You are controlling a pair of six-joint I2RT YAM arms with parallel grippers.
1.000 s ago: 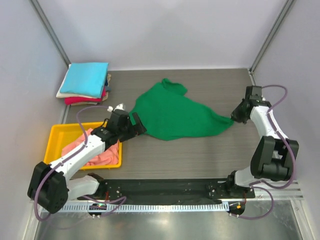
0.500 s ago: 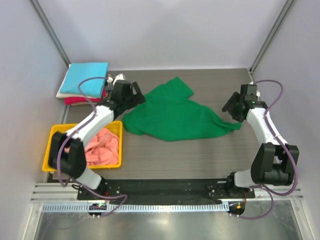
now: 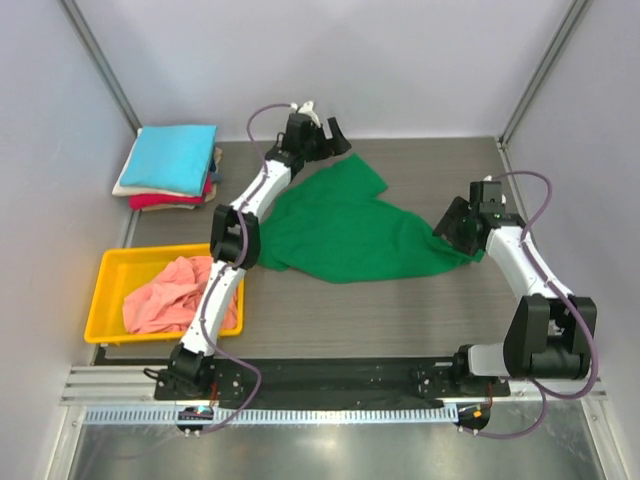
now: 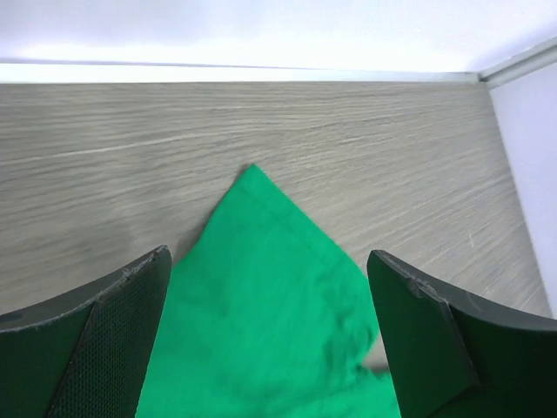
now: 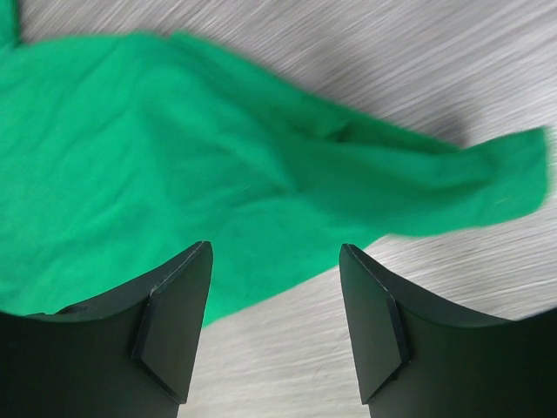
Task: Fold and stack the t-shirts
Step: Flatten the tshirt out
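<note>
I should next grab the green t-shirt with my left gripper by the edge of its far corner, to lift and spread it.
A bright green t-shirt lies crumpled and spread out in the middle of the table. My left gripper is stretched to the far edge, just past the shirt's far corner. In the left wrist view that gripper is open, with the green corner lying beneath the gap. My right gripper hovers at the shirt's right end. It is open and empty, above the hem of the green cloth. A salmon-pink t-shirt lies bunched in the tray.
A folded stack sits at the back left, sky-blue on top with cream and red below. The yellow tray stands at the near left. Enclosure walls close in the back and both sides, and the wood-grain table shows in front.
The right gripper opened and let go of the green shirt's right end. The left arm swung from beside the tray out to the far edge, above the shirt's far corner.
</note>
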